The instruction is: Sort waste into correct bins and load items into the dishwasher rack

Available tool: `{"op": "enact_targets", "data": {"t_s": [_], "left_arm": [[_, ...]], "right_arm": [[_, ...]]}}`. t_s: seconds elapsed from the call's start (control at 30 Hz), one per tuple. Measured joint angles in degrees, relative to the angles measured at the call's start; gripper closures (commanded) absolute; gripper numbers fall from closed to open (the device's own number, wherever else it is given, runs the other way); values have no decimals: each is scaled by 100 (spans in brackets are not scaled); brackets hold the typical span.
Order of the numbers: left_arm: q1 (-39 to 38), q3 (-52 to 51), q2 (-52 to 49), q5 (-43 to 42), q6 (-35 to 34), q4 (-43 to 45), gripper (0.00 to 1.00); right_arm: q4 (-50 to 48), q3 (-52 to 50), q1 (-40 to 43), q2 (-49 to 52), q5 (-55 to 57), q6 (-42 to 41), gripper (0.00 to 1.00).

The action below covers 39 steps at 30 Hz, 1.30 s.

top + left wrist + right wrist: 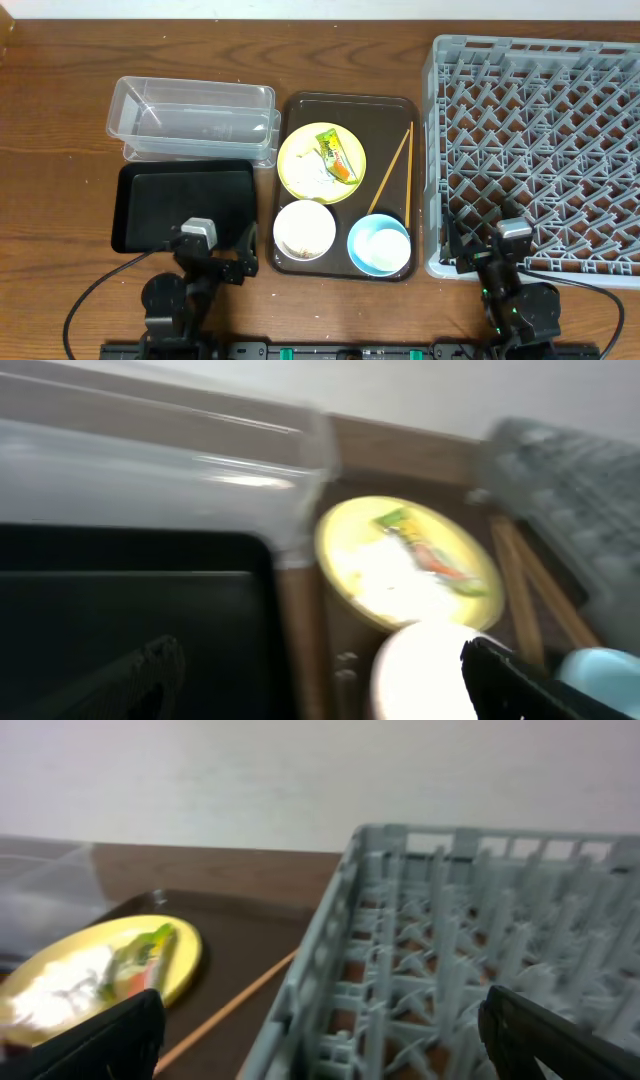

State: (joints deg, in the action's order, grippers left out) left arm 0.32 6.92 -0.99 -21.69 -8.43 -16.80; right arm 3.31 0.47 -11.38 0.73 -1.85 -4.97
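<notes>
I need to grab the white cup at the light blue bowl (380,245) by one side of its rim with my left gripper next. The closed bottom end of the cup then stays free for the handover to my right gripper.
The yellow plate (322,162) lies on a dark brown serving tray (290,110) and carries the snack wrapper (338,153) and white tissue (313,175). The cream-white bowl (304,230) and light blue bowl (380,245) stand at the tray's front. Two chopsticks (390,172) lie along its right side. The clear tub (190,120) and black tray (185,200) are at the left, the grey rack (540,150) at the right. My left gripper (212,248) (320,685) is open over the black tray's front edge. My right gripper (490,242) (325,1040) is open at the rack's front left corner.
The clear tub looks like two stacked tubs. Bare brown wooden table (60,150) lies left of the bins and along the far edge. In the left wrist view the plate (405,560) and cream-white bowl (420,670) are ahead to the right.
</notes>
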Motion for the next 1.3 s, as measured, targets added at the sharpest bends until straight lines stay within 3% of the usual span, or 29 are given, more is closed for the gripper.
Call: {"op": "enact_targets", "data": {"t_s": [0.2,0.37,0.53,0.7,0.83,0.97,1.1,1.3], "left_arm": [[0,144,-26,-608,-750,780,8],[0,1255,-708,-820,-968,299,8],[0,3104,-2387,-979,-1027,-1408,8],[0,5051,-4374,-1093,-1012,-3523,8],[0,5934,-5348,-1316,-992,-4194,9],[-142,6074,-5825,-1926,-887,-4315,12],[-1010,6074,-6122,-1941,-782,-4409,22],[-3206,6074,-6441,-297,-994,-4343,25]], "right_arm": [[-107,68,0,7,-1060,-789,1],[1436,1025,0,227,-1655,-1228,1],[3259,2800,0,1169,-1799,-1381,1],[4809,4332,0,2802,-1836,-1108,1],[5239,5152,0,3764,-1919,-903,1],[5300,5659,0,4356,-2028,-813,1],[5309,5799,17,4590,-1862,-1019,1],[5506,5803,286,4863,-1394,-1655,1]]}}
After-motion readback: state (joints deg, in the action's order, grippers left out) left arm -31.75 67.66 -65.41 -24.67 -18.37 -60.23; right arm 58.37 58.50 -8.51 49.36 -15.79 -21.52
